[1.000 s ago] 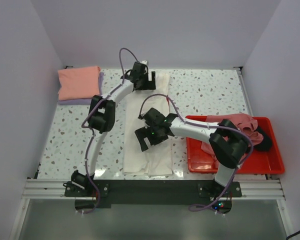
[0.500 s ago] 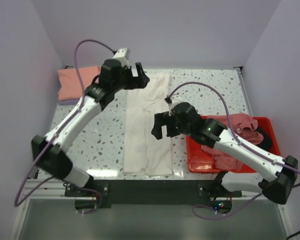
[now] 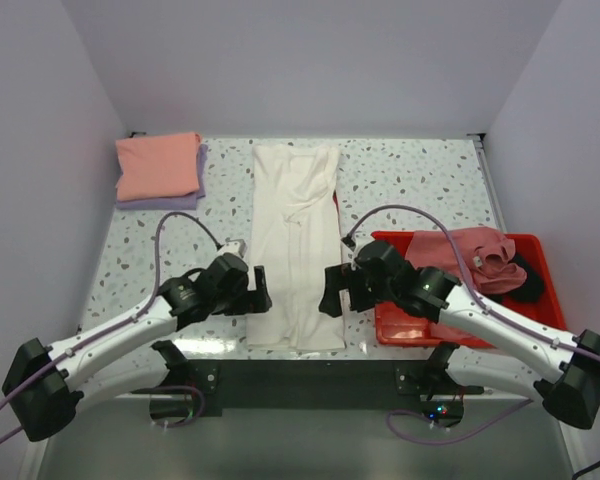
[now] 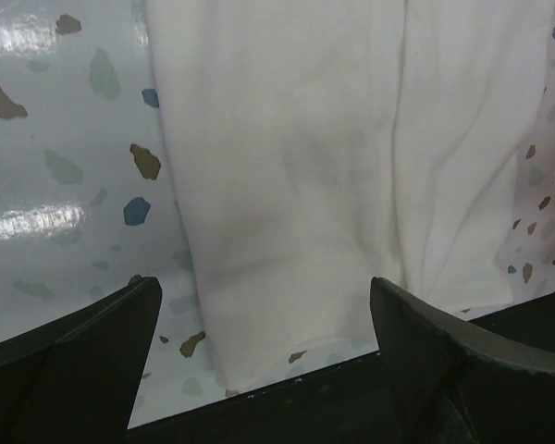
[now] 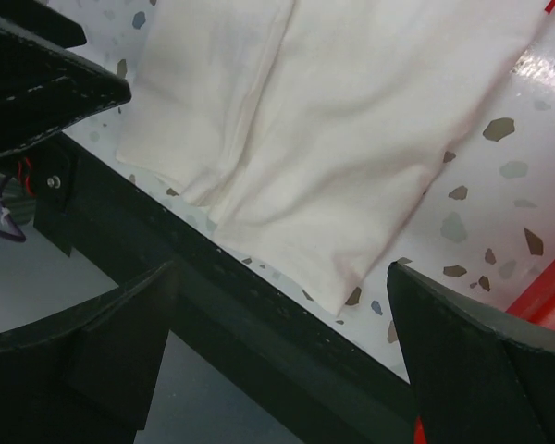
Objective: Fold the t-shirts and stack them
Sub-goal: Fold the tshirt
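Observation:
I should next grab the cream-white t-shirt's near hem at its outer corner with my left gripper to fold that end over evenly.
The cream-white t-shirt (image 3: 295,240) lies as a long narrow strip down the middle of the table, sides folded in. My left gripper (image 3: 262,290) is open and empty at the strip's near left edge; the shirt's near hem (image 4: 277,277) shows between its jaws. My right gripper (image 3: 332,290) is open and empty at the near right edge, above the shirt's near right corner (image 5: 342,268). A folded salmon-pink t-shirt (image 3: 158,165) lies on a lavender one (image 3: 195,195) at the far left. A dusty rose t-shirt (image 3: 470,255) and a black one (image 3: 528,280) lie in the red tray.
The red tray (image 3: 470,335) stands at the near right, beside my right arm. The black front rail (image 3: 310,375) runs along the table's near edge, just below the shirt's hem. White walls close the left, back and right sides.
Both arms have swung from the far and middle parts of the shirt down to its near end. The shirt lies as it did before, with its top end now uncovered.

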Tool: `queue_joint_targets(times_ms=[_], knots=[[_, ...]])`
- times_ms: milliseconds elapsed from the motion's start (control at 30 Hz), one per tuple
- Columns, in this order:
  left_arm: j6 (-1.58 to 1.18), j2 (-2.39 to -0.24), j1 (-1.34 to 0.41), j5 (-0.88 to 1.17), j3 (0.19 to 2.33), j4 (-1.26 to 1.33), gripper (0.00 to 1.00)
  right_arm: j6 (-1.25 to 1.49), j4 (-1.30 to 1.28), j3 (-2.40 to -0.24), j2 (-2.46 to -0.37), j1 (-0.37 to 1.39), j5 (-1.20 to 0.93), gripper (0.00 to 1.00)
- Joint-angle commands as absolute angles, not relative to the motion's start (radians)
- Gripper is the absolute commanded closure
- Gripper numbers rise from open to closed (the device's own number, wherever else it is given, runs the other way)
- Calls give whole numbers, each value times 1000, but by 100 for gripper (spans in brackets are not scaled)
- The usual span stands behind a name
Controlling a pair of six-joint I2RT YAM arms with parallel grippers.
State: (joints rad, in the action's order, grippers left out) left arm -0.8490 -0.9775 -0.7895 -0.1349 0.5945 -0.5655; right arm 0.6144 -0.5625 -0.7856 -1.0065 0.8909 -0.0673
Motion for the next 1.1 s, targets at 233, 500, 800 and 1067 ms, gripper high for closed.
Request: queue_joint_targets(times_ms=[233,500,800,1067], knots=[[-1014,-822,-848,-17,413,-647,10,718,-471,-696,-1083,957,-57,1],[-1006,-862,-853,109,344,-506,42,752,-459,-676,-1109,959,-26,1],[-1000,-835,-870,118,345,-560,74,779,-419,-657,-1150,959,-17,1],[-1018,-816,-870,37,357,-638,100,752,-449,-666,-1164,977,-83,1]])
